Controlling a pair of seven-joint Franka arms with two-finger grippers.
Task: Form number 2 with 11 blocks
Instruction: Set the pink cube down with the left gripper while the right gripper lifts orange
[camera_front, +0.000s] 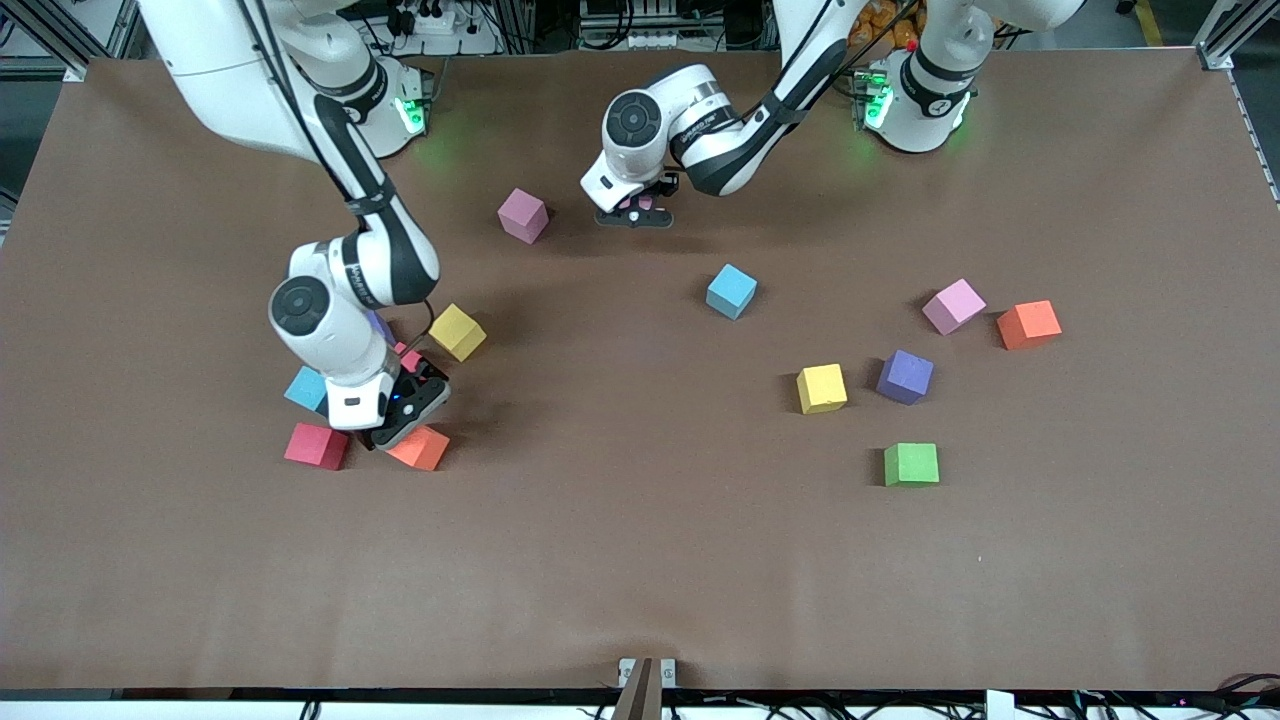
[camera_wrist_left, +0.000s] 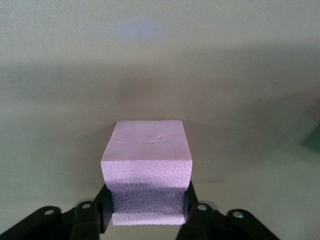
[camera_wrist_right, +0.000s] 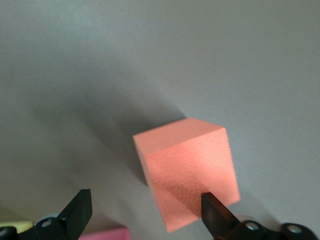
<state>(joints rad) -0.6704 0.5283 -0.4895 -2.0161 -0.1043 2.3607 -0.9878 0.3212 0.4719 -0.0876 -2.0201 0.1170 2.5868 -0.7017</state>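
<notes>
I should move my right gripper toward the orange block before I close on it. The block is ahead of the gripper's fingers in the right wrist view.
My left gripper is low over the table's middle, toward the robots, shut on a pink block whose sides its fingers pinch. Another pink block lies beside it. My right gripper stands open above a cluster at the right arm's end. An orange block lies partly between its fingers, close to one of them. Around that orange block lie red, light blue and yellow blocks. No number 2 is in view.
Loose blocks lie toward the left arm's end: light blue, pink, orange, yellow, purple, green. Bare brown table stretches along the edge nearest the front camera.
</notes>
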